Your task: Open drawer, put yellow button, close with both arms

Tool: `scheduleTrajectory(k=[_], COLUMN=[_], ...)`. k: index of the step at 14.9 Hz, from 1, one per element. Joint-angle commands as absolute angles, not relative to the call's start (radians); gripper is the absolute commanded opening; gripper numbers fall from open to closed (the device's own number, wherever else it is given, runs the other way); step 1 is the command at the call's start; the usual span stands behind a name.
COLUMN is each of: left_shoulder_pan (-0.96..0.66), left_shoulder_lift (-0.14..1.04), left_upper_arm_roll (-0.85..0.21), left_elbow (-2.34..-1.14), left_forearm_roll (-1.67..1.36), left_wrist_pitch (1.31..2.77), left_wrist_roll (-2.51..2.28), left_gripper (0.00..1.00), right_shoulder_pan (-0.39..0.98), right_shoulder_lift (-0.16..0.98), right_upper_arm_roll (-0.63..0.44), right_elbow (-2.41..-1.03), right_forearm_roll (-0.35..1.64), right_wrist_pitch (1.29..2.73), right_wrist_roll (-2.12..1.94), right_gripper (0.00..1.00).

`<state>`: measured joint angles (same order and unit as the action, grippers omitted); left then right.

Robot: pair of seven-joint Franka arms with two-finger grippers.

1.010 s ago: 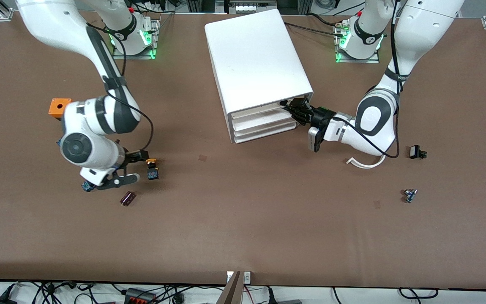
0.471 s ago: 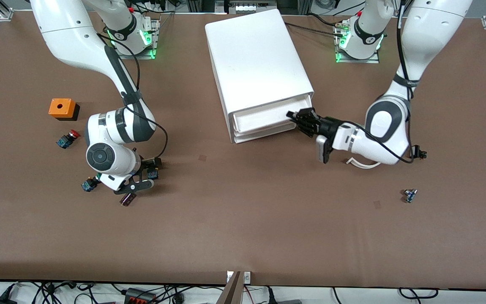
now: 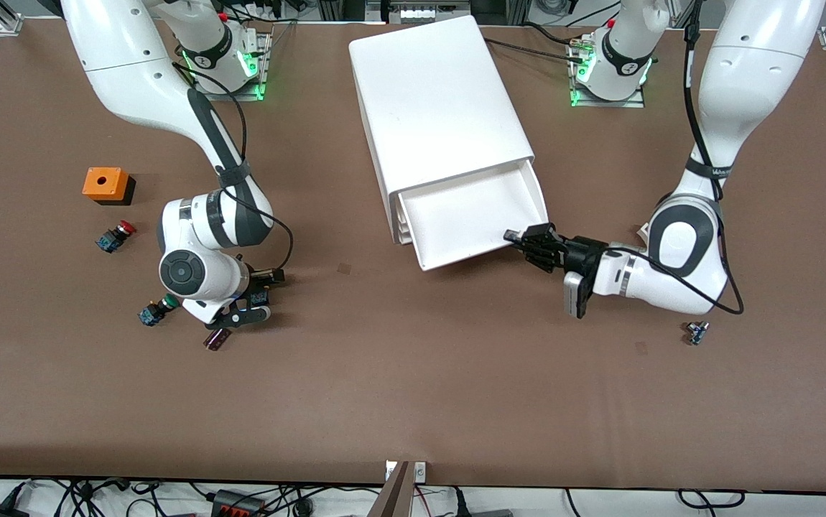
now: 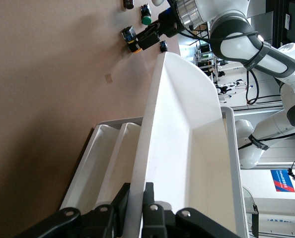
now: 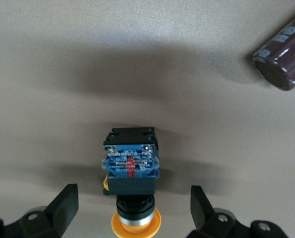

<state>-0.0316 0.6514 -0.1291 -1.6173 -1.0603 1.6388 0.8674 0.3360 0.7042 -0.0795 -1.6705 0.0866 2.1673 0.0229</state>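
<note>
I need to put the yellow button into the open drawer, so next my right gripper needs to grab the button by its dark body (image 5: 132,186).
The white cabinet (image 3: 434,93) has its top drawer (image 3: 470,215) pulled well out, and the tray holds nothing. My left gripper (image 3: 526,242) is shut on the drawer's front wall at the corner toward the left arm's end; in the left wrist view the gripper (image 4: 136,192) pinches that wall (image 4: 152,129). The yellow button (image 5: 131,163) lies on its side on the table, yellow-orange cap toward my wrist. My right gripper (image 5: 133,198) is open, one finger on each side of the button and apart from it. From the front, the right gripper (image 3: 258,293) covers most of the button.
Toward the right arm's end lie an orange block (image 3: 105,184), a red-capped button (image 3: 115,235), a green-capped button (image 3: 154,310) and a dark cylinder (image 3: 217,339). A small part (image 3: 696,332) lies near the left arm's elbow. The two lower drawers (image 3: 402,231) stay shut.
My left gripper has drawn the top drawer out toward the front camera. My right gripper has shifted over the yellow button and now straddles it.
</note>
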Motion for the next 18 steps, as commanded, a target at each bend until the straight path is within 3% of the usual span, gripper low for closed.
scheduleTrajectory(k=[1,2,5,6,7,8,15,18], left_shoulder_pan=[-0.029,-0.025,-0.018,-0.02,-0.018,-0.015,0.003,0.002], left_shoulder_lift=[0.703,0.703,0.703,0.701,0.696,0.695,0.586,0.538], left_upper_arm_roll=[-0.112,-0.11,-0.11,-0.11,-0.11,-0.11,-0.11,-0.114], left_elbow=[-1.548,-1.548,-1.548,-1.548,-1.548,-1.548,-1.545,-1.478], left_forearm_roll=[-1.025,-1.023,-1.023,-1.025,-1.025,-1.025,-1.016,-0.809], left_wrist_pitch=[1.652,1.652,1.652,1.652,1.652,1.651,1.588,1.566], left_wrist_roll=[0.838,0.838,0.838,0.838,0.836,0.838,0.423,0.166], left_gripper=[0.01,0.01,0.01,0.06,0.53,1.0,1.0,1.0], right_shoulder_pan=[0.344,0.342,0.342,0.341,0.338,0.336,0.344,0.363], right_shoulder_lift=[0.727,0.732,0.732,0.729,0.721,0.719,0.706,0.68], right_upper_arm_roll=[-0.083,-0.083,-0.084,-0.084,-0.086,-0.086,-0.084,-0.065], right_elbow=[-1.652,-1.651,-1.611,-1.602,-1.595,-1.577,-1.174,-1.076], right_forearm_roll=[0.1,0.1,0.101,0.103,0.103,0.103,0.101,0.101], right_wrist_pitch=[2.175,2.175,2.163,2.158,2.155,2.14,1.743,1.631], right_wrist_roll=[0.034,0.031,0.025,0.025,0.031,0.031,0.049,0.074], right_gripper=[0.86,0.77,0.25,0.13,0.03,0.0,0.0,0.0])
